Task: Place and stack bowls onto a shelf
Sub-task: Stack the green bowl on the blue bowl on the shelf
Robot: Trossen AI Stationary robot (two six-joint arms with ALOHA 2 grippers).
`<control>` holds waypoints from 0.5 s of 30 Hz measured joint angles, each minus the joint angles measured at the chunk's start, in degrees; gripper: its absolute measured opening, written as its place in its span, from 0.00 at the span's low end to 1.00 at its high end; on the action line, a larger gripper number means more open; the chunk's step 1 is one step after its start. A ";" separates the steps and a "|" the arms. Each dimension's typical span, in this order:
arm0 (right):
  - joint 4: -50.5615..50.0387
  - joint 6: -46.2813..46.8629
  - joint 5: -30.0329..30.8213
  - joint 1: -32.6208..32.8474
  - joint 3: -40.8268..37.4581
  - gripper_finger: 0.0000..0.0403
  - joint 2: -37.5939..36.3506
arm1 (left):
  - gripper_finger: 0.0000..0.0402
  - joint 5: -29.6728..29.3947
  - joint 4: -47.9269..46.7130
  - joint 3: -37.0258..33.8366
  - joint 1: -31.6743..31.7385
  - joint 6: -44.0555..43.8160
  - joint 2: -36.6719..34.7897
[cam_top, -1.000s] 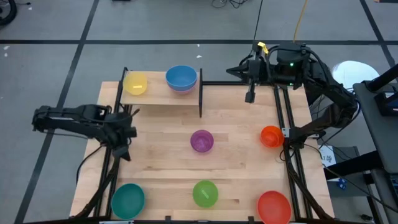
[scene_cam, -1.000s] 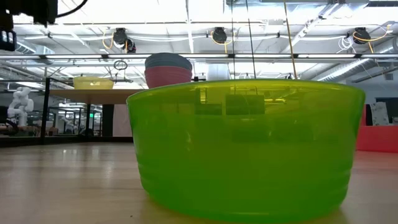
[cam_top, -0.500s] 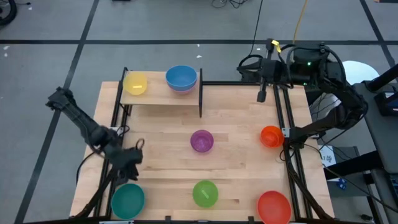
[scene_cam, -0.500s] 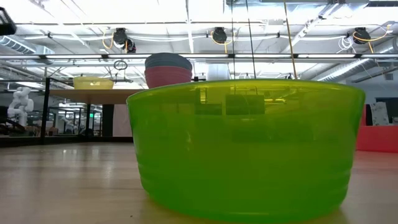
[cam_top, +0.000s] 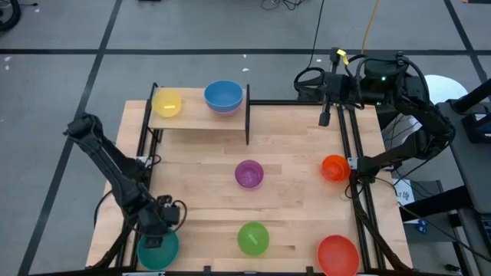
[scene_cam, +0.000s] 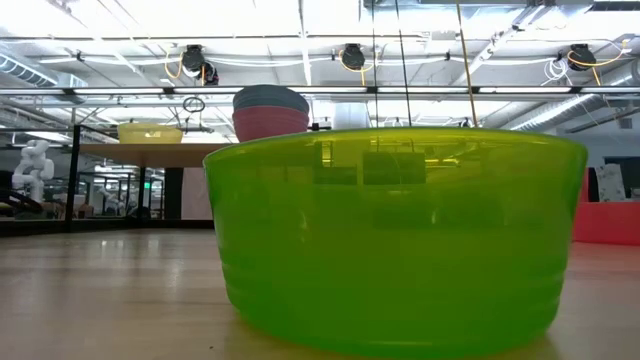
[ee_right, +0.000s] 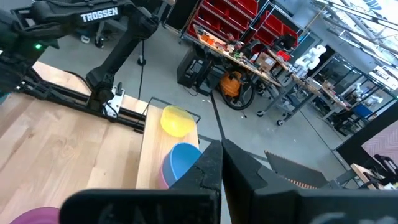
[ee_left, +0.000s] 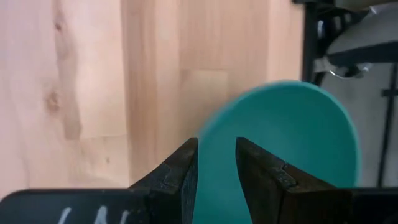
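Observation:
My left gripper grabs the teal bowl by its rim [ee_left: 214, 121] next, to stack it onto the blue bowl on the shelf.
The teal bowl [cam_top: 159, 254] sits on the table's near left corner, and my left gripper [cam_top: 156, 236] hangs over its far rim, pointing steeply down. In the left wrist view my left gripper [ee_left: 216, 146] is open by a narrow gap, with the teal bowl [ee_left: 292, 137] showing beyond and between the fingertips. I cannot see that they touch it. The shelf [cam_top: 196, 116] at the far left carries a yellow bowl [cam_top: 166, 101] and a blue bowl [cam_top: 223, 95] stacked in a pink one. My right gripper [cam_top: 325, 119] waits shut, high at the far right.
A purple bowl [cam_top: 248, 173] stands mid-table and a green bowl [cam_top: 253, 238] at the near edge. An orange bowl [cam_top: 334, 167] sits at the right edge and a red bowl [cam_top: 338, 255] in the near right corner. Black frame rails run along both table sides.
My left gripper has swung from the middle of the table's left edge toward the near edge and down. It has rolled and tipped downward, and it now hangs over the teal bowl. My right gripper has shifted a little toward the table's right edge.

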 joint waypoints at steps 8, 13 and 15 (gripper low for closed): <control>0.02 1.70 -0.02 0.00 0.00 0.00 0.00 | 0.28 -1.64 0.00 0.00 -0.21 0.50 0.38; -0.74 1.97 0.00 0.00 0.00 0.00 0.02 | 0.28 -1.62 -1.68 0.00 -0.21 2.03 0.45; -1.34 1.95 0.00 0.00 0.00 0.00 0.02 | 0.28 -1.62 -3.24 0.00 -0.21 1.96 0.45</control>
